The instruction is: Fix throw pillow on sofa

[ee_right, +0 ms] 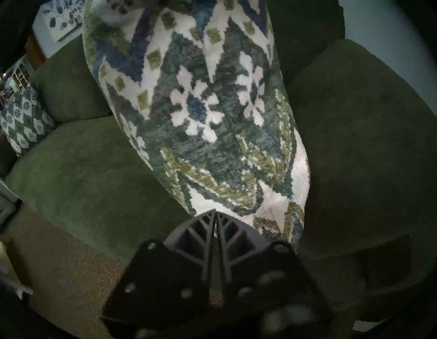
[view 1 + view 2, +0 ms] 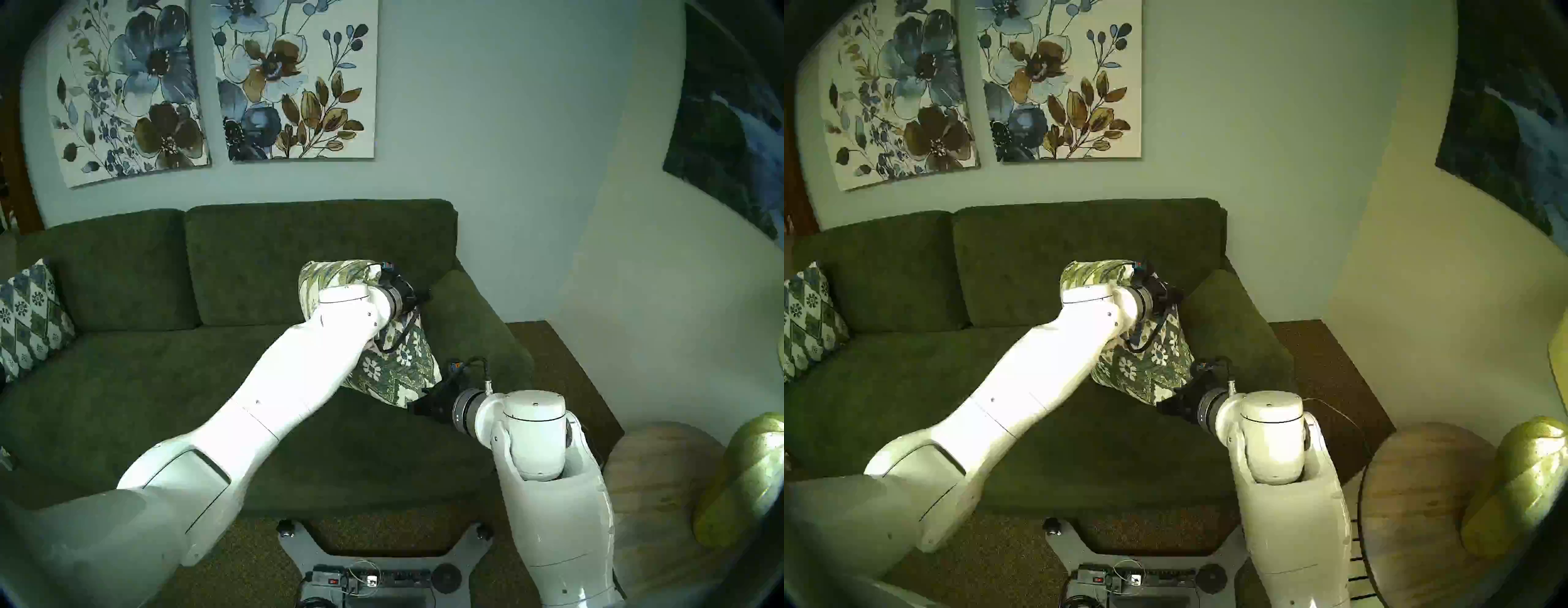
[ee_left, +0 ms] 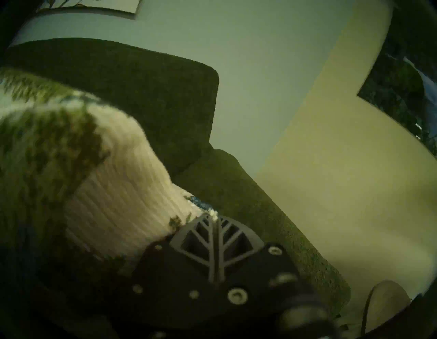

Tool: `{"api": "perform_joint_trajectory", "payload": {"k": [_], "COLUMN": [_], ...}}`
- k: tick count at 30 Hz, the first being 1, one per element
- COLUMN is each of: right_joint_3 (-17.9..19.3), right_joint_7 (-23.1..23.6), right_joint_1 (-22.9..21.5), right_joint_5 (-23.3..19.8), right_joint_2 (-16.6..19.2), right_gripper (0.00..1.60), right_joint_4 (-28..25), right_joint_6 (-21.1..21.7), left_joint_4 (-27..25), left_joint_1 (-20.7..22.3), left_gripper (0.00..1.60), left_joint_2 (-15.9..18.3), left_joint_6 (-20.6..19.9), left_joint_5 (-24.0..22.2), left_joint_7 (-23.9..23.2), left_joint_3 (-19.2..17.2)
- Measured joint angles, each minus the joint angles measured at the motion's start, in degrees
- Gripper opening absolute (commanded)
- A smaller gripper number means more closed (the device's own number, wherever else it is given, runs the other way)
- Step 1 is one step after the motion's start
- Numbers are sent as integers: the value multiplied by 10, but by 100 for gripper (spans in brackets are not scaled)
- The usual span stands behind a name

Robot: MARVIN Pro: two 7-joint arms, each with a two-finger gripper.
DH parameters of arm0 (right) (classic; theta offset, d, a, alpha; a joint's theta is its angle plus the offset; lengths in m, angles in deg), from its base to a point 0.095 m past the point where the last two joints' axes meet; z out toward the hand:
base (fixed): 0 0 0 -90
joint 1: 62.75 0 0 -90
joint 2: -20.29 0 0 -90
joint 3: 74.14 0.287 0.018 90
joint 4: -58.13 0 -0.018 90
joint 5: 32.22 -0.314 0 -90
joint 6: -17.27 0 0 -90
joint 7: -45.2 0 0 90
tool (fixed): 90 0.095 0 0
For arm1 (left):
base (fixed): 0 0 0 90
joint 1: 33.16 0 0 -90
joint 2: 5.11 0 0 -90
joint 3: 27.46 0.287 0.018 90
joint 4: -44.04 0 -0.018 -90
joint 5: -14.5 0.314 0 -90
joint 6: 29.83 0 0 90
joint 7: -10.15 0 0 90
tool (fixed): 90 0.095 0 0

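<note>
I need to move the pillow toward the arm before my left gripper lets go of it, because the pillow's upper corner (image 2: 359, 273) hangs short of the sofa's padded arm (image 2: 476, 334).
The throw pillow (image 2: 394, 365), cream with olive and blue zigzags and flower motifs, stands tilted on edge at the right end of the dark green sofa (image 2: 169, 382), beside its padded right arm (image 2: 471, 335). My left gripper (image 2: 413, 297) is shut on the pillow's upper right corner; in the left wrist view the closed fingertips (image 3: 214, 217) pinch the cream fabric (image 3: 113, 189). My right gripper (image 2: 424, 403) is shut on the pillow's lower corner; in the right wrist view the closed gripper (image 1: 215, 213) meets the patterned face (image 1: 201, 106). My left forearm hides the pillow's left part.
A darker, bluer diamond-lattice pillow (image 2: 29, 314) leans at the sofa's left end. A round wooden side table (image 2: 662, 488) with a yellow-green object (image 2: 746, 479) stands at the right. My base (image 2: 382, 573) is in front of the sofa. Floral pictures (image 2: 292, 80) hang above.
</note>
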Motion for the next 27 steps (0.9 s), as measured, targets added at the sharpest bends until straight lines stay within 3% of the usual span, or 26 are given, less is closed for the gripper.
{"api": "perform_joint_trajectory", "payload": {"k": [13, 27], "right_joint_3": [28, 98], "right_joint_7": [-2, 38], "right_joint_1": [-4, 95], "right_joint_5": [-3, -16], "right_joint_2": [9, 64], "right_gripper": [160, 160], "right_joint_4": [23, -101], "right_joint_6": [-1, -9], "left_joint_4": [50, 40], "left_joint_1": [17, 18], "left_gripper": [0, 0], "left_joint_2": [-4, 27], "left_joint_6": [20, 18], "left_joint_5": [9, 5], "left_joint_7": [-75, -105], "left_joint_3": [19, 10]}}
